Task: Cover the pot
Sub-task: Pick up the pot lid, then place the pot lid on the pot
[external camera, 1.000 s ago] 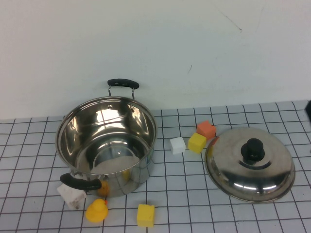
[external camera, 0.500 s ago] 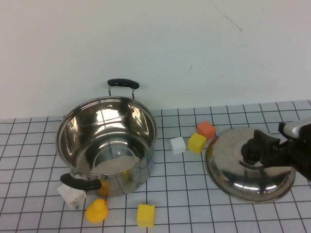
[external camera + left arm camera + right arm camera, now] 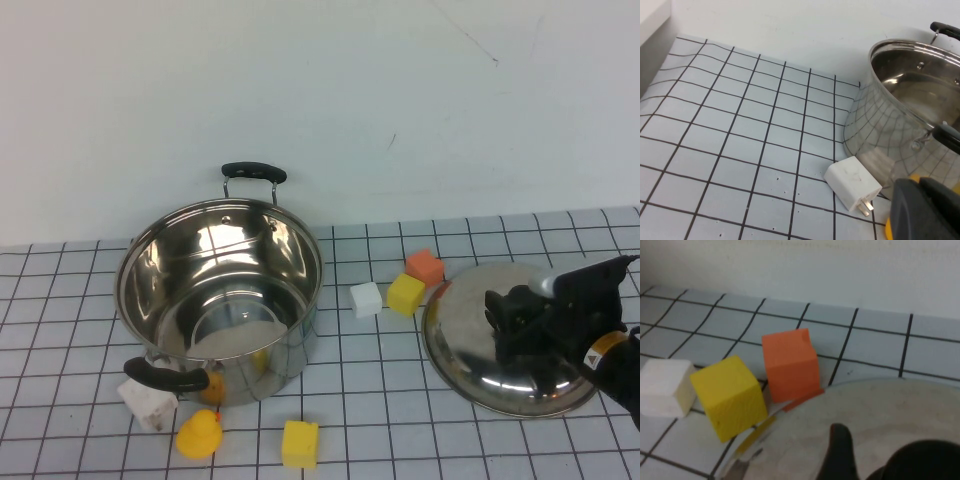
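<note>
Next, my right gripper grabs the lid by its narrow black knob point(image 3: 924, 462) to cover the pot, since the lid spreads far wider than the open fingers.
The large shiny steel pot point(image 3: 220, 290) with two black handles stands open on the left of the gridded mat; it also shows in the left wrist view point(image 3: 910, 115). The domed steel lid point(image 3: 470, 345) lies on the mat at the right, apart from the pot. My right gripper point(image 3: 518, 318) is open, low over the lid's middle and hiding its knob in the high view. In the right wrist view one finger point(image 3: 839, 447) stands beside the black knob point(image 3: 927, 462) on the lid point(image 3: 840, 405). My left gripper point(image 3: 925, 210) is shut and empty near the pot's front handle.
An orange cube point(image 3: 424, 266), a yellow cube point(image 3: 405, 293) and a white cube point(image 3: 366, 299) lie between pot and lid. A white charger plug point(image 3: 148, 403), a yellow duck point(image 3: 199, 434) and another yellow cube point(image 3: 300, 443) lie in front of the pot. A wall is behind.
My right gripper came into view from the right and moved left over the lid, now covering its knob. The pot, lid and cubes have not moved.
</note>
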You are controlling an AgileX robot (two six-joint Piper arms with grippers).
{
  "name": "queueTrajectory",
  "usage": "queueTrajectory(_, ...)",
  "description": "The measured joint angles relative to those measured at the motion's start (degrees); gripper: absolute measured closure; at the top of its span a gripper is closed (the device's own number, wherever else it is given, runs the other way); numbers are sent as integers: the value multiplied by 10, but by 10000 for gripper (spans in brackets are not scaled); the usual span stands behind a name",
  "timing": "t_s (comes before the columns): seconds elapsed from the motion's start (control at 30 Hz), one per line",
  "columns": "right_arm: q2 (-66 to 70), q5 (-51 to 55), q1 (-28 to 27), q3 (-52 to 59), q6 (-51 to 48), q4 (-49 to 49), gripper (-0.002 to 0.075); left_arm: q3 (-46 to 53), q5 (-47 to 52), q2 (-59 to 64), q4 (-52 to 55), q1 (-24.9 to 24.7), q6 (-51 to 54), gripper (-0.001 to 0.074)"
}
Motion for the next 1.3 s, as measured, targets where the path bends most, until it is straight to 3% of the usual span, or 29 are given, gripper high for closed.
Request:
queueTrajectory(0.13,19,-24,1,-9,-2,7,227,0,0,0,0,0,0,738)
queueTrajectory(0.3,15,-32,1,-6,8,6,391,0,0,0,0,0,0,738)
queueTrajectory(0.43,-46,-1,1,27,39,1,393,0,0,0,-1,0,2,738)
queueTrajectory(0.57,-194,43,1,51,95,-35,393,0,0,0,-1,0,2,738)
queueTrajectory(0.63,-291,121,1,31,156,-100,393,0,0,0,-1,0,2,738)
queueTrajectory(0.8,-439,297,15,-67,370,-377,393,0,0,0,-1,0,2,738)
queueTrajectory(0.87,-457,302,34,-110,450,-448,393,0,0,0,-1,0,2,738)
queueTrajectory(1.0,-442,310,106,-172,509,-490,393,0,0,0,-1,0,2,738)
queueTrajectory(1.17,-344,356,205,-253,501,-499,393,0,0,0,-1,0,2,738)
queueTrajectory(1.3,-239,371,263,-321,441,-441,393,0,0,0,-1,0,2,738)
